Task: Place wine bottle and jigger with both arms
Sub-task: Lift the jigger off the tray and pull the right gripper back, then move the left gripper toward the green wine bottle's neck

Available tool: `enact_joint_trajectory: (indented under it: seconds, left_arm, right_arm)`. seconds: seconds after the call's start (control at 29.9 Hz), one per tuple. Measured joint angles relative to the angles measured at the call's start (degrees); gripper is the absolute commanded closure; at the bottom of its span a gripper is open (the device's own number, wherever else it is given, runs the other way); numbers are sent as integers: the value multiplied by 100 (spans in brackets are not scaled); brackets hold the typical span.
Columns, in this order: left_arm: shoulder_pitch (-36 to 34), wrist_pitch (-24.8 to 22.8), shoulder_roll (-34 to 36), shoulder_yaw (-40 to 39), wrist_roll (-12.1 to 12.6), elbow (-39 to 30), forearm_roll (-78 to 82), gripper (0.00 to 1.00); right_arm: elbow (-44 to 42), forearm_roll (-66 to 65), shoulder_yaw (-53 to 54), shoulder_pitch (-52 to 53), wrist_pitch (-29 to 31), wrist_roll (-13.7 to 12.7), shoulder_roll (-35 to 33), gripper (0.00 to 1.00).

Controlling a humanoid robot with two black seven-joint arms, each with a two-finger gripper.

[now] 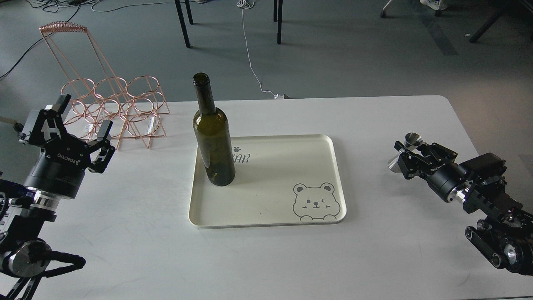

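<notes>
The wine bottle's body (215,149) is broad and its neck is much slimmer, so my left gripper next needs to hold the bottle by the narrow neck above the shoulder (204,95).
The wine bottle (213,141) stands upright in the left part of the cream tray (283,166), free of both arms. My left gripper (83,118) is open and empty at the table's left edge, well left of the bottle. My right gripper (407,157) is at the table's right side, right of the tray, shut on the jigger (404,149). The silver jigger is tilted in the fingers, and its lower cone is close to the table surface; I cannot tell whether it touches.
A copper wire bottle rack (112,106) stands at the back left of the white table (374,258), just behind my left gripper. The tray carries a bear drawing (314,202) at its front right. Chair legs and cables lie on the floor beyond.
</notes>
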Motion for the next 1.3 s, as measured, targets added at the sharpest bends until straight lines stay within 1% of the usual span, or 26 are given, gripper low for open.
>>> enact_joint_trajectory:
  seconds: [0.2,0.33,0.47,0.6,0.7,0.84,0.94,1.0,1.1,1.17,1.24,1.3]
  left_arm:
    - [-1,6,3,-1,0,0,0,2]
    - [-1,1,-9,-1,0,0,0,2]
    - [-2,-2,-15,-4,0,-1,0,2]
    - [-2,-4,-15,-11,0,-9,0,2]
    - [-2,-17,-4,-11,0,-25,0,2]
    - [-2,-26,67,11,22,-194,40,2]
    - [-2,-26,193,32,29,-368,84,2]
    - [-2,-24,289,40,28,-480,194,2]
    - [-2,-24,439,42,-40,-675,592,2]
    - [-1,-24,540,41,-174,-824,971,2]
    - [0,-24,668,37,-304,-1000,1459,2]
    - [5,-25,767,37,-342,-1133,1955,2]
  right_arm:
    - [138,0,-8,-112,7,0,-70,3]
    - [513,0,-7,-360,8,2,-305,3]
    - [1175,0,9,-793,8,1,-874,3]
    - [1775,4,55,-1349,-3,1,-1589,3]
    - [2347,296,83,-1735,-16,1,-2135,2]
    - [3551,1525,19,-2055,114,0,-2747,2]
    - [4467,2647,14,-2079,509,0,-2916,2]
    - [4793,3346,47,-1990,798,0,-2898,2]
    - [4922,4425,69,-1574,1121,-1,-2646,2]
    - [4870,5205,45,-1229,1327,-1,-2386,2]
    - [4761,6094,26,-904,1647,-1,-2092,2]
    - [4607,6905,27,-656,1997,0,-1799,2]
